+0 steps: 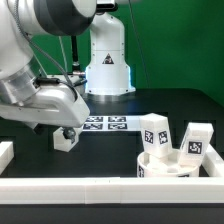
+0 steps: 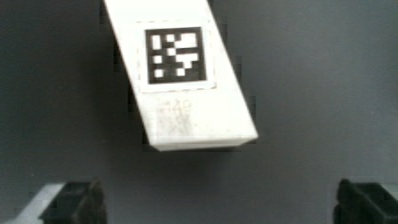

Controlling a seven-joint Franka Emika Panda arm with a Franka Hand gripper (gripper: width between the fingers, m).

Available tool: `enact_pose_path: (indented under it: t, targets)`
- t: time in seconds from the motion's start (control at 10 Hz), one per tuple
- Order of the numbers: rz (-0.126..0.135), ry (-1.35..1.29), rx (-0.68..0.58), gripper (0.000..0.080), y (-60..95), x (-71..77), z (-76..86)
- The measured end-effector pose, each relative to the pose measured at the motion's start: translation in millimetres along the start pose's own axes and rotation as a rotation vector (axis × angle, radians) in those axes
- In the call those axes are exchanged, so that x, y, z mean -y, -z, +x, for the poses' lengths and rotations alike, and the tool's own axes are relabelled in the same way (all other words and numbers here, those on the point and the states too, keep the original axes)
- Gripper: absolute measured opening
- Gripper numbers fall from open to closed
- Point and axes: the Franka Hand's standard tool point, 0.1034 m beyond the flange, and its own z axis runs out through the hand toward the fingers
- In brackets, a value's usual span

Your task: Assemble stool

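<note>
My gripper needs to move down about 4 cm and about 2 cm toward the loose leg before it closes on the leg, as my fingers have dark table between them, short of the loose leg's near end (image 1: 65, 140).
A loose white stool leg (image 2: 178, 75) with a black-and-white tag lies on the dark table, and the exterior view shows it (image 1: 65, 141) on its left side. My gripper (image 2: 217, 205) hovers just above it (image 1: 66, 129), open wide. The dark fingertips (image 2: 71, 203) stand far apart with nothing between them; the leg lies just beyond them. On the exterior view's right the round seat disc (image 1: 165, 168) carries two tagged legs (image 1: 155, 133) (image 1: 193, 141) standing upright on it.
The marker board (image 1: 106, 123) lies flat just beside the loose leg. A long white border bar (image 1: 100, 191) runs along the front, and another piece (image 1: 5, 152) sits at the left. The arm's white base (image 1: 108, 65) stands at the back.
</note>
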Motion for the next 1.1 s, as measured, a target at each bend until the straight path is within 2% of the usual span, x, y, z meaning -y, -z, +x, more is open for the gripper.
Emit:
enact_pose_path:
  t: [0.4,0.6,0.7,0.8,1.1]
  targets:
    - [0.008,0.005,0.266,0.0648,-8.0,-5.1,-6.0]
    - [0.005,-0.002,0.406,0.0648,-18.4,-11.9,-8.0]
    - [-0.008,-0.001,0.429,0.0648,-23.8,-14.7,-4.0]
    - [-0.019,0.005,0.399,0.0648,-25.3,-13.6,0.9]
    - [-0.024,0.015,0.392,0.0648,-27.4,-9.0,1.3]
